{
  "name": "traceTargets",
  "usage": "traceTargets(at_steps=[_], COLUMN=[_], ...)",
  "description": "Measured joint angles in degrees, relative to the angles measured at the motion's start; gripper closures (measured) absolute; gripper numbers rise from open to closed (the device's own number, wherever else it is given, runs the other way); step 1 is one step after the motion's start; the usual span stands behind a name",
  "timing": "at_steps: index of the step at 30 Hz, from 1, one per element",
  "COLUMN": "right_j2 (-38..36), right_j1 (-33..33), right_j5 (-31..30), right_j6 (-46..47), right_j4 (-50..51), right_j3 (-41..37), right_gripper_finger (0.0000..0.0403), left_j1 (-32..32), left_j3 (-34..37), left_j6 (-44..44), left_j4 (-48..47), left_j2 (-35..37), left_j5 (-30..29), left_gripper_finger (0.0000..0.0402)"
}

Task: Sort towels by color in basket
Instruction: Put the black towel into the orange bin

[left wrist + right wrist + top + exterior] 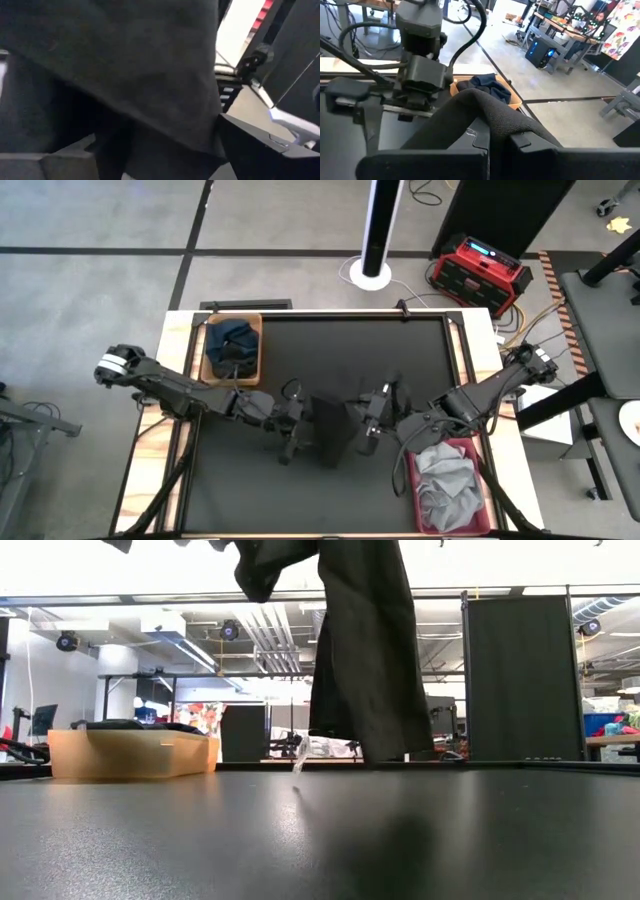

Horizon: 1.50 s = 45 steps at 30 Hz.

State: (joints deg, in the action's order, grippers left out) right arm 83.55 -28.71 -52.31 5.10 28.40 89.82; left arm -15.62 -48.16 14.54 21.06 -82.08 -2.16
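Note:
I need to grab the black towel with my left gripper next, by its loose hanging fold (326, 435) below the pinched top (355, 412), to sort it.
A black towel (365, 650) hangs in mid-air over the middle of the table, its lower end (385, 752) just above the tabletop. My right gripper (368, 425) is shut on the towel's upper part. My left gripper (292, 442) comes at the towel from the table's left and is open. In the left wrist view its two fingers (260, 147) stand wide on either side of the hanging black towel (150, 75). I cannot tell whether they touch it. Navy towels (232, 340) lie in a tan basket (256, 330), and grey towels (445, 480) lie in a red basket (470, 446). My right gripper pinches a bunched fold at the towel's top (487, 117) between its two fingers (530, 145), which reach in about level from the table's right. I cannot tell how many layers it holds. The towel hangs slack below the fingers.
The tan basket stands at the table's far left corner and shows in the low view (130, 752). The red basket stands at the near right. A red box (478, 270) and a white post base (372, 272) are on the floor beyond the far edge.

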Motion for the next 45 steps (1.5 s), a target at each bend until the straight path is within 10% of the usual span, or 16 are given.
traceTargets(at_steps=[10, 18, 28, 45], right_j2=[0.0, 0.02, -0.48, -0.72], right_j1=[0.0, 0.0, -0.13, -0.13], right_j5=[-0.29, -3.28, 4.96, 9.29], right_j6=[0.7, 5.91, 16.41, 17.79], right_j4=[0.03, 1.65, 16.26, 20.19], right_j3=[-0.02, -0.04, 0.24, 0.46], right_gripper_finger=[0.0394, 0.0394, 0.0373, 0.0137], left_j1=[-0.72, -0.97, -2.65, -3.04], left_j3=[-0.04, -0.02, -0.02, -0.02], left_j6=[-1.02, -6.09, -9.83, -11.51], left_j4=[7.81, 7.92, 8.03, 14.79], left_j2=[-1.69, -0.87, 7.28, 12.6], left_j5=[-1.83, -1.81, 1.87, 3.15], left_gripper_finger=[0.0178, 0.0385, 0.0401, 0.0402])
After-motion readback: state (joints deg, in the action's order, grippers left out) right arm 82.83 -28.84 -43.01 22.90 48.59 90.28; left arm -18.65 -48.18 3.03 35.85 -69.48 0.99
